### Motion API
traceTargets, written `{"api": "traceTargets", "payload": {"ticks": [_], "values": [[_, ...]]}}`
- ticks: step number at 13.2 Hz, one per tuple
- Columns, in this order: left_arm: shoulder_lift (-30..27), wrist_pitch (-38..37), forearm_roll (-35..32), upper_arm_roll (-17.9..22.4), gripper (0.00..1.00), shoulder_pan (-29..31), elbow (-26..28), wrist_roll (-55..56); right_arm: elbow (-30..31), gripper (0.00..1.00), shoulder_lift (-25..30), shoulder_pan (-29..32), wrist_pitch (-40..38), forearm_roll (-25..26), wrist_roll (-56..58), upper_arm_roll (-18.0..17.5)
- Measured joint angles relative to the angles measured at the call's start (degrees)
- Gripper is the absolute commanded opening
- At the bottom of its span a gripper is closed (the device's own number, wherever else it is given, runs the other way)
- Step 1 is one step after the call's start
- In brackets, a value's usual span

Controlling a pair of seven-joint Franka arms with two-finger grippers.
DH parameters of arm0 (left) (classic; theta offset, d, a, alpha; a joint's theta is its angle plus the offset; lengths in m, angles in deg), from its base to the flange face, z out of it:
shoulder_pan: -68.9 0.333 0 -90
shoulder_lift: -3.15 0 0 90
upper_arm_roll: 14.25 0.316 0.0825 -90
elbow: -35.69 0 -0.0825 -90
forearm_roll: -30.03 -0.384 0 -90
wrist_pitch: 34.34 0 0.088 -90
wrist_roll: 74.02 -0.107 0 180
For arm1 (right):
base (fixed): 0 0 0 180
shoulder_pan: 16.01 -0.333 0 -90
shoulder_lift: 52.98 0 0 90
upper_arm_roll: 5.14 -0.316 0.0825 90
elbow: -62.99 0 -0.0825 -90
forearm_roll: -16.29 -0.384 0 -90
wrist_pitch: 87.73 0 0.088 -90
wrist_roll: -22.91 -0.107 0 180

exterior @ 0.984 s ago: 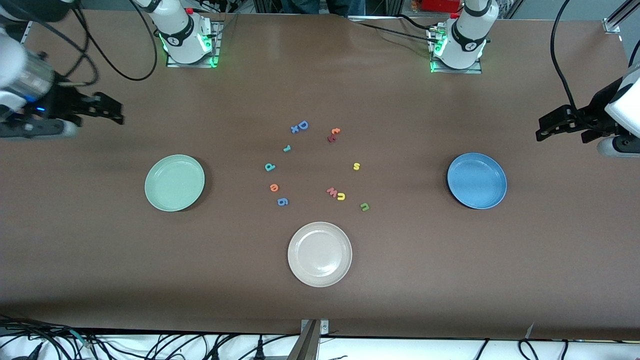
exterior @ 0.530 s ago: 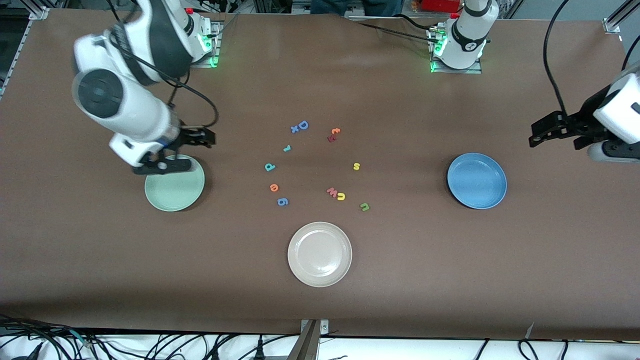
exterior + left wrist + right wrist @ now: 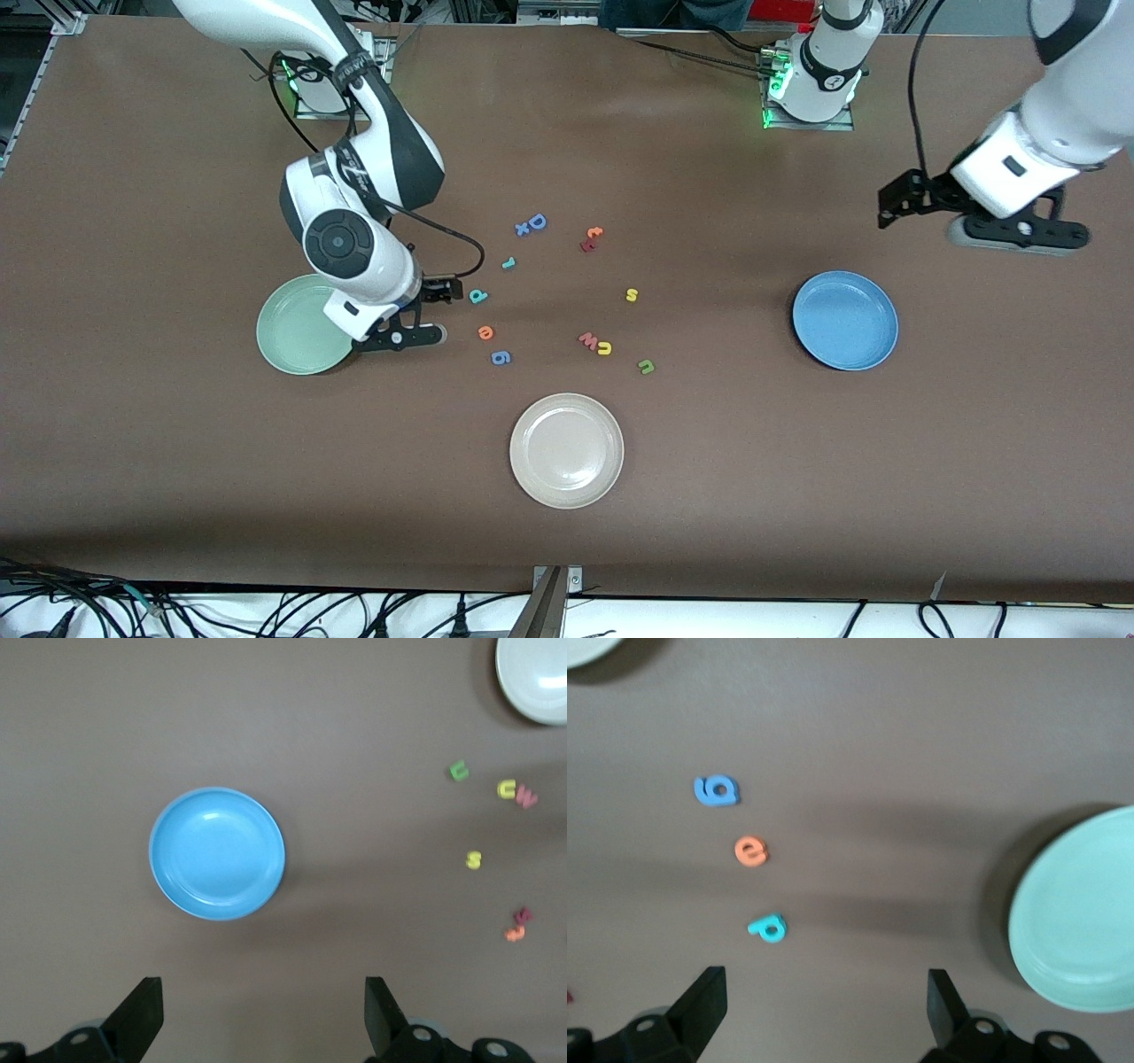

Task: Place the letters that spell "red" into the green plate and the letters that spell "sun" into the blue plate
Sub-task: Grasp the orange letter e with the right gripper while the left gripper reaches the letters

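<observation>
My right gripper grabs the orange e's round outer edges next, to spell "red" in the green plate (image 3: 288, 332) (image 3: 1081, 912).
The teal r (image 3: 508, 262), teal d (image 3: 477, 295) and orange e (image 3: 485, 332) lie mid-table, beside the green plate (image 3: 288, 332). The yellow s (image 3: 632, 294), yellow arch (image 3: 604, 347) and olive arch (image 3: 646, 366) lie toward the blue plate (image 3: 844, 320). My right gripper (image 3: 448, 290) hangs open and empty over bare table between the green plate (image 3: 1081, 912) and the d (image 3: 768, 927). My left gripper (image 3: 884, 211) is open and empty, over the table near the blue plate (image 3: 217, 853), on the side toward the robots' bases.
A beige plate (image 3: 566, 450) sits nearest the front camera. Other letters lie among the task's own: a blue D (image 3: 536, 221) with a small x, an orange and a red letter (image 3: 590, 239), a pink w (image 3: 588, 339) touching the yellow arch, a blue g (image 3: 500, 357).
The right arm came down and across to just beside the teal d. The left arm moved in from the table's end toward the blue plate. No letter moved.
</observation>
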Motion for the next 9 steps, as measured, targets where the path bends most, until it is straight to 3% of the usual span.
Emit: {"api": "traceTargets", "payload": {"ticks": [4, 7, 9], "values": [[-0.08, 0.02, 0.81, -6.33, 1.0, -0.24, 5.74, -0.09, -2.9, 0.99, -4.9, -2.72, 4.22, 0.0, -1.06, 0.0], [0.47, 1.17, 7.59, -8.05, 1.0, -0.34, 8.28, -0.04, -2.87, 0.88, -9.37, -6.37, 11.0, 0.06, -6.27, 0.05], [0.73, 4.24, 8.83, -8.28, 1.0, -0.34, 11.73, -0.04, -2.86, 0.71, -12.04, -7.31, 14.14, 0.07, -7.07, 0.3]]}}
